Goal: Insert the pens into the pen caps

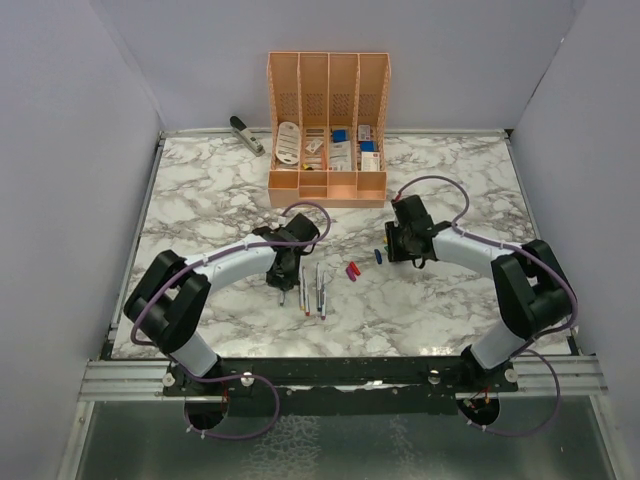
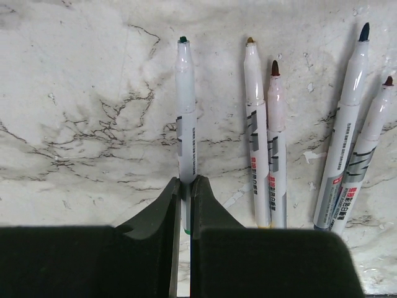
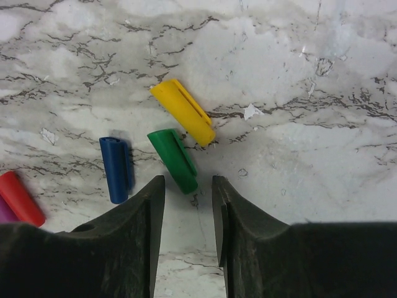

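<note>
Next, my right gripper grabs the green cap across its sides, which leaves the cap's open end free for the green-tipped pen to go in.
My left gripper (image 2: pixel 186 181) is shut on the rear part of a green-tipped pen (image 2: pixel 185 112), which points away from it, low over the marble. Four more pens lie to its right: yellow-tipped (image 2: pixel 255 124), red-tipped (image 2: pixel 276 143), blue-tipped (image 2: pixel 348 136) and a dark-tipped one (image 2: pixel 371 136). My right gripper (image 3: pixel 188 183) is open and low, with the green cap (image 3: pixel 173 160) just ahead of its fingertips. The yellow cap (image 3: pixel 183 112), blue cap (image 3: pixel 116 169) and red cap (image 3: pixel 22 198) lie nearby, and a purple cap (image 3: pixel 4 212) shows at the frame edge. In the top view, the left gripper (image 1: pixel 283 283) and right gripper (image 1: pixel 392 250) flank the pens (image 1: pixel 312 288).
A peach organiser (image 1: pixel 327 190) with white and blue items stands at the back centre. A grey stapler (image 1: pixel 246 135) lies at the back left. White walls close in the marble table (image 1: pixel 200 200) on three sides.
</note>
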`<state>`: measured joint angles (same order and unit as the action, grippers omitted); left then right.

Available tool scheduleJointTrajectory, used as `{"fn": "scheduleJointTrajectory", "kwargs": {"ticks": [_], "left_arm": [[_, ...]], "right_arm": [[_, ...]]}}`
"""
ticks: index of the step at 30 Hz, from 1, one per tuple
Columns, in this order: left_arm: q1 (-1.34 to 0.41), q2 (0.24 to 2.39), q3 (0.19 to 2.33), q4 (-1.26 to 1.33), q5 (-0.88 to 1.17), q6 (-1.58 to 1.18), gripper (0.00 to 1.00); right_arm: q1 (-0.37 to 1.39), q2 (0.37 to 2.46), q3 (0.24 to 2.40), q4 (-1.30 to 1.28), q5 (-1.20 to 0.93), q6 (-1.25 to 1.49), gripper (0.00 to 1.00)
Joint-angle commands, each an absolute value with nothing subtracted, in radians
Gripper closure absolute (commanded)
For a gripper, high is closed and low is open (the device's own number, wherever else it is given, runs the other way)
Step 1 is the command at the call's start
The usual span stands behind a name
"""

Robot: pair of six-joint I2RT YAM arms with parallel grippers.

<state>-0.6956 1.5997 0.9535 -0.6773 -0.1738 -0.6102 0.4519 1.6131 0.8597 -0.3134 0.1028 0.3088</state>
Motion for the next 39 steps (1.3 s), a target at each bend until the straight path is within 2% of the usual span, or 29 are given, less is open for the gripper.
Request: {"fn": "scheduleJointTrajectory", "kwargs": {"ticks": [1, 10, 13, 17, 23, 24, 27, 28, 33, 39], "left_arm": [[-0.692, 1.548, 0.957, -0.670, -0.211, -0.597, 1.00], [-0.691, 1.516, 0.966, -0.673, -0.218, -0.586, 1.00], [-0.690, 1.508, 0.973, -0.672, -0.222, -0.576, 1.00], [-0.689, 1.505, 0.986, -0.672, -0.232, -0.564, 1.00], [-0.686, 1.506, 0.992, -0.673, -0.238, -0.548, 1.00], [-0.686, 1.505, 0.994, -0.672, -0.238, -0.546, 1.00], [-0.684, 1.505, 0.999, -0.672, -0.238, -0.531, 1.00], [-0.684, 1.505, 1.002, -0.672, -0.238, -0.524, 1.00], [-0.684, 1.489, 1.021, -0.655, -0.238, -0.472, 1.00], [-0.684, 1.416, 1.037, -0.573, -0.224, -0.411, 1.00]], "right_arm": [[0.457, 1.663, 0.902, -0.287, 0.146, 0.299, 0.63], [0.457, 1.719, 0.924, -0.286, 0.123, 0.304, 0.63], [0.458, 1.726, 0.925, -0.296, 0.110, 0.308, 0.67], [0.457, 1.729, 0.931, -0.323, 0.091, 0.314, 0.79], [0.458, 1.732, 0.942, -0.378, 0.064, 0.338, 0.79], [0.457, 1.735, 0.942, -0.385, 0.061, 0.342, 0.80], [0.458, 1.746, 0.944, -0.390, 0.057, 0.349, 0.97], [0.457, 1.749, 0.947, -0.392, 0.057, 0.350, 0.98], [0.458, 1.717, 0.979, -0.403, 0.037, 0.357, 0.98], [0.457, 1.583, 1.058, -0.403, -0.063, 0.355, 0.98]]}}
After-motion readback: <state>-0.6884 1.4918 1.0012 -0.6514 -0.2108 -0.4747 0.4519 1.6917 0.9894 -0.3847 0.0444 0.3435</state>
